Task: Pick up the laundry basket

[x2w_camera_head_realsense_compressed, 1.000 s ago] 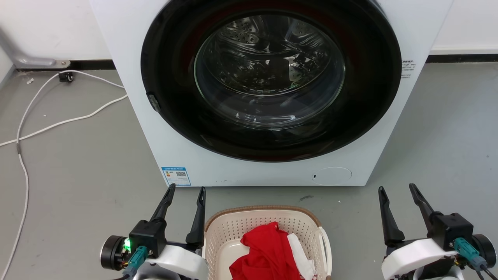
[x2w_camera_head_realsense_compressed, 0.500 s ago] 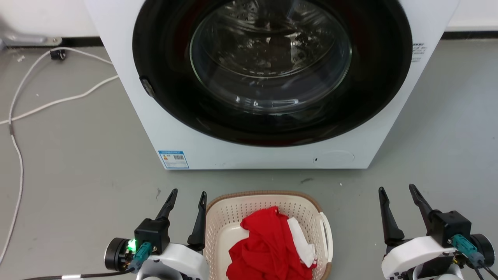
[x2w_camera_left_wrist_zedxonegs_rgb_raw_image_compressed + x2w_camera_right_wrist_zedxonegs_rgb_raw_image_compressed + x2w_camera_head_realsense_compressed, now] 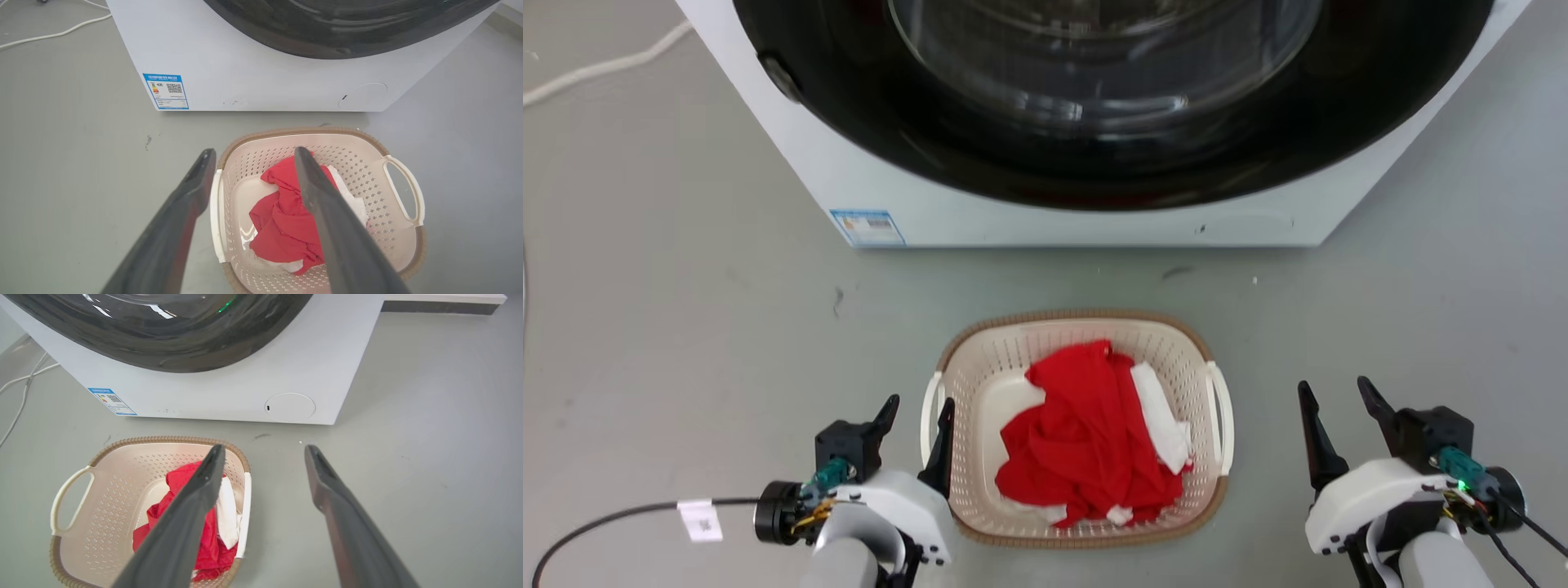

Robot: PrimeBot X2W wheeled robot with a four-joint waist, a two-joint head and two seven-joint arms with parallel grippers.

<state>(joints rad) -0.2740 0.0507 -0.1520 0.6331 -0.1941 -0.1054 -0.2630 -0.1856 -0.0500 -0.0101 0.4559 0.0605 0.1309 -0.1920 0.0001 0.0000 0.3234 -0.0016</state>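
My left gripper is going to grab the laundry basket by its white loop handle next. That should keep the basket level, because loose red clothes (image 3: 1093, 431) are inside.
The laundry basket (image 3: 1005, 359) is cream with perforated walls, a brown woven rim and white loop handles. It stands on the grey floor in front of the washer, with red clothes (image 3: 1086, 433) and a white cloth (image 3: 1160, 408) inside. My left gripper (image 3: 920, 403) is open beside the basket's left handle (image 3: 929, 416), its inner finger close to it. In the left wrist view the left gripper (image 3: 254, 150) straddles the basket's (image 3: 253, 159) left wall. My right gripper (image 3: 1334, 384) is open, apart from the right handle (image 3: 1221, 416). In the right wrist view the right gripper (image 3: 265, 447) hangs over the floor beside the basket (image 3: 110, 506).
A white front-loading washer (image 3: 1013, 220) with a dark round door (image 3: 1111, 122) stands just beyond the basket. A white cable (image 3: 605, 57) lies on the floor at the far left. A dark tagged cable (image 3: 698, 518) runs from my left wrist. Grey floor spreads on both sides.
The head view has tilted down, so the washer has slid up the picture and the whole basket now shows. Both grippers stay open on either side of the basket.
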